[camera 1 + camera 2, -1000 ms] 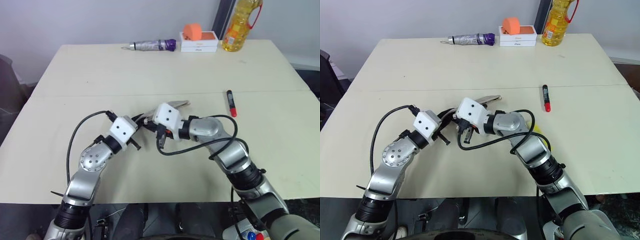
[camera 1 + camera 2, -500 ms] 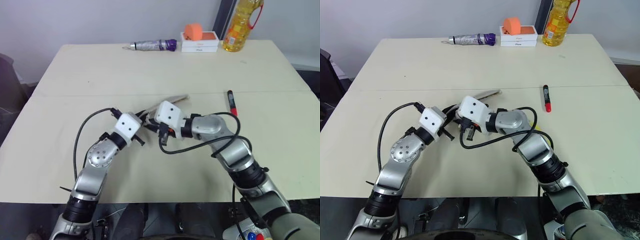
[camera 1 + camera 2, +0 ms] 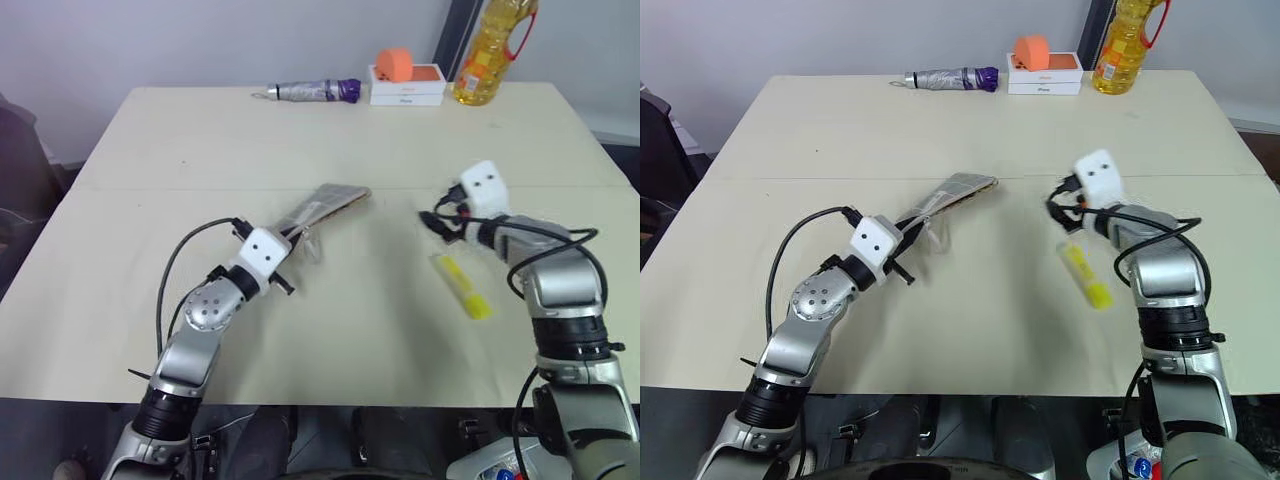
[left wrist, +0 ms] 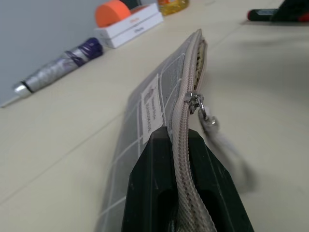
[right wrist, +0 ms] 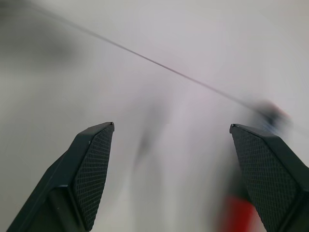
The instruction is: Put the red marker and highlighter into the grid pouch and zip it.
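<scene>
My right gripper should move about 4 cm across toward the marker and about 3 cm down before it closes on the red marker (image 5: 236, 212), since the marker is still beside one of the gripper's fingers.
The grid pouch (image 3: 325, 203) lies at mid-table, its near end raised a little off the surface. My left gripper (image 4: 177, 145) is shut on that end's zipper edge, and the zipper pull (image 4: 197, 100) with its cord hangs just past the fingers. The yellow highlighter (image 3: 460, 286) lies flat on the table to the right, beside my right forearm. Just beyond it, my right gripper (image 5: 171, 125) is open and holds nothing. The red marker (image 4: 259, 14) lies on the table by the right gripper; the right hand hides it in the head views.
Along the far edge lie a grey folded umbrella (image 3: 310, 91), a white-and-orange box (image 3: 407, 86) with an orange object on it, and a yellow oil bottle (image 3: 490, 50). A seam (image 3: 180, 188) crosses the table behind the pouch.
My right gripper has left the pouch, swung far to the right and opened. The highlighter it covered now lies in plain sight. The left gripper still holds the pouch.
</scene>
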{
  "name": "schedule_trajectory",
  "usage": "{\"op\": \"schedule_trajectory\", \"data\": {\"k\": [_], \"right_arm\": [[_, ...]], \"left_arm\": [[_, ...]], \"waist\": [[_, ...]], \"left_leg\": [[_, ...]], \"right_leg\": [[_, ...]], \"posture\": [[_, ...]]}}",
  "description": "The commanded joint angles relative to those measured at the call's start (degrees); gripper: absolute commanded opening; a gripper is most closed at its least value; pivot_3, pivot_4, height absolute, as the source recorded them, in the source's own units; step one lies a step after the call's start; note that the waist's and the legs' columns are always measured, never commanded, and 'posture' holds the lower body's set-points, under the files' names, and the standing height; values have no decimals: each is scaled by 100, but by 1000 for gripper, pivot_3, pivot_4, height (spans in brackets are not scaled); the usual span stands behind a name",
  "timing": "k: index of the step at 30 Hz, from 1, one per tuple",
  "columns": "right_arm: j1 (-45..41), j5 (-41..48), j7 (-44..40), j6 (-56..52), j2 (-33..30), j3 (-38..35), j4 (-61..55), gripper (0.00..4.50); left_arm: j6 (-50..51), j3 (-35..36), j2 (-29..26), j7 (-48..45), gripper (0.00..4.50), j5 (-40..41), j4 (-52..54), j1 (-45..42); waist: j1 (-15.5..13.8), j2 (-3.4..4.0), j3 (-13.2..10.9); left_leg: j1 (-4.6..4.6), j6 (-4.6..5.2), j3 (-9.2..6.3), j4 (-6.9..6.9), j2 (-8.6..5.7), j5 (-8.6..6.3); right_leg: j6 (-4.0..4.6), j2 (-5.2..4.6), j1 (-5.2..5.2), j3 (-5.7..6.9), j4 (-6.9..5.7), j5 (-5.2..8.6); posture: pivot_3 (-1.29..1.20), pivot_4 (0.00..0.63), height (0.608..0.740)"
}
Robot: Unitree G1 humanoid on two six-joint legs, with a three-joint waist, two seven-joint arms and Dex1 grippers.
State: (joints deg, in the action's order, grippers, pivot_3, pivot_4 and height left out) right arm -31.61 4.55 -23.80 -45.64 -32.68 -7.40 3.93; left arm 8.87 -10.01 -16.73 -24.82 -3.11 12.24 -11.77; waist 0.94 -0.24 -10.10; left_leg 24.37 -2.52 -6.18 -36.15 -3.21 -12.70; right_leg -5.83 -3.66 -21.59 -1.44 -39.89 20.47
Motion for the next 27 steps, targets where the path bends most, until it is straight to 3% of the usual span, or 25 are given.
{"op": "schedule_trajectory", "data": {"k": [1, 5, 6, 8, 13, 14, 23, 27], "right_arm": [[-90, -59, 528, 235, 16, -464, 560, 3967], [-121, 131, 592, 317, 97, -630, 995, 3967], [-131, 206, 580, 317, 131, -675, 1051, 3738], [-119, 288, 536, 339, 146, -679, 1094, 3135], [-92, 299, 493, 441, 98, -554, 977, 491], [-96, 277, 450, 498, 55, -505, 914, 314], [517, 261, -1820, 2233, -1199, 593, -913, 330], [609, 429, -2110, 2244, -1243, 625, -1316, 330]], "left_arm": [[29, -32, 50, -27, 0, 74, 109, -35], [51, -55, 89, -20, 0, 56, 105, -59], [53, -54, 99, -17, 0, 56, 105, -65], [53, -46, 110, -15, 0, 54, 108, -69], [24, 14, 126, 11, 0, 64, 90, -78], [17, 24, 131, 16, 0, 72, 87, -77], [-64, 205, 140, -40, 0, 346, -7, -151], [-99, 223, 103, -68, 0, 393, -26, -175]], "waist": [[3, 0, 0], [10, 0, 0], [20, 0, 0], [19, 0, 0], [6, 0, 0], [6, 0, 0], [-1, 1, -1], [-10, 0, -2]], "left_leg": [[-1, 0, 0, 0, 0, 0], [-1, 1, 3, 0, 0, 0], [-1, 1, 3, 0, 0, 0], [-3, 1, 3, 0, 2, 0], [-4, 2, 3, -2, 2, 0], [-4, 2, 3, -2, 2, 0], [-4, 5, 0, -2, 2, -2], [-12, 6, -5, -2, 3, -3]], "right_leg": [[0, 0, 1, 0, 0, 0], [0, 1, 3, 0, 0, 0], [0, 1, 3, 0, 0, 0], [0, 4, 6, 0, 0, 0], [0, 3, 8, 0, 0, 0], [0, 3, 8, 0, 0, 0], [-1, 4, 11, 2, 7, 0], [-2, 5, 26, 7, 19, 0]], "posture": [[0, 150, 740], [0, 150, 740], [0, 150, 740], [0, 150, 740], [0, 150, 740], [0, 150, 740], [0, 150, 740], [0, 150, 740]]}}
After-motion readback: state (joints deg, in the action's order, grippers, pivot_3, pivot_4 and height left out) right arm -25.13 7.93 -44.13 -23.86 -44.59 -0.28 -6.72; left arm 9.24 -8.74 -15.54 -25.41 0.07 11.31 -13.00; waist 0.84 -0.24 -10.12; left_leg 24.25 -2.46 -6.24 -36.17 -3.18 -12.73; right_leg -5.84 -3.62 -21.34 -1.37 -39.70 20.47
